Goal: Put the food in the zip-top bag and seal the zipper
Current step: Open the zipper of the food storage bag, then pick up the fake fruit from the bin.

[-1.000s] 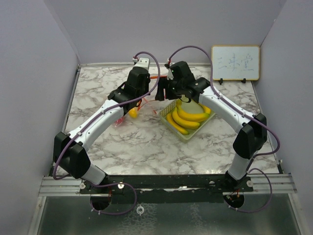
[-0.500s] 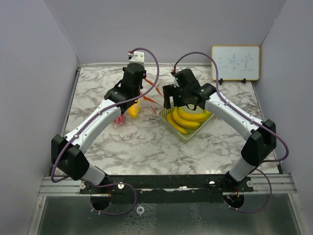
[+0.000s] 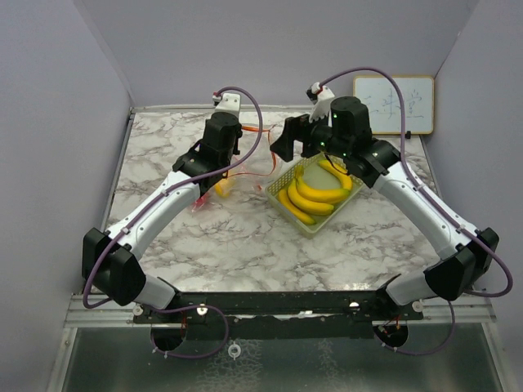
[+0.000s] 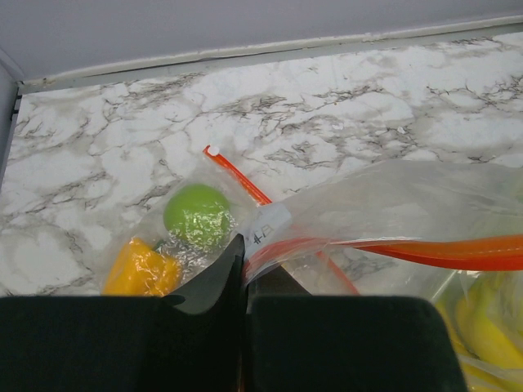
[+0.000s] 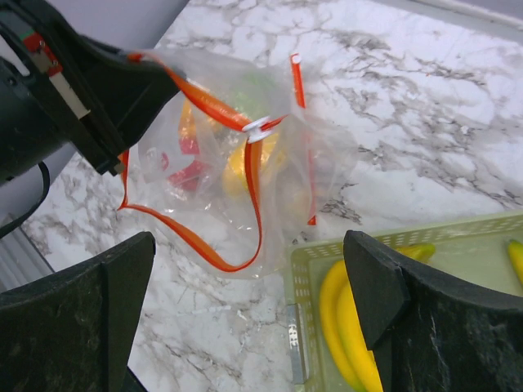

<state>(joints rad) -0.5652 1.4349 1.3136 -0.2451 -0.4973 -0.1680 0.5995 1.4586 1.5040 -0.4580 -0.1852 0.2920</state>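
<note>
My right gripper should next grab the bananas by their joined stem end (image 3: 299, 172) (image 5: 418, 251), so that the bananas' loose ends can go into the bag's opening.
The clear zip-top bag (image 3: 249, 167) with an orange zipper (image 5: 204, 249) lies left of the tray, its mouth gaping. It is empty; inside a second bag next to it show a green apple (image 4: 197, 215), a yellow-orange fruit (image 4: 140, 268) and something red (image 5: 189, 173). My left gripper (image 3: 230, 160) is shut on the bag's rim (image 4: 260, 245) and holds it up. Several yellow bananas (image 3: 315, 196) lie in the pale green mesh tray (image 3: 306, 227). My right gripper (image 3: 292, 140) is open and empty (image 5: 253, 302), above the gap between the bag and the tray's corner (image 5: 327, 255).
A small whiteboard (image 3: 392, 104) stands at the back right against the wall. The marble table (image 3: 237, 245) is walled in on three sides. The left gripper's body (image 5: 73, 90) shows at the upper left of the right wrist view.
</note>
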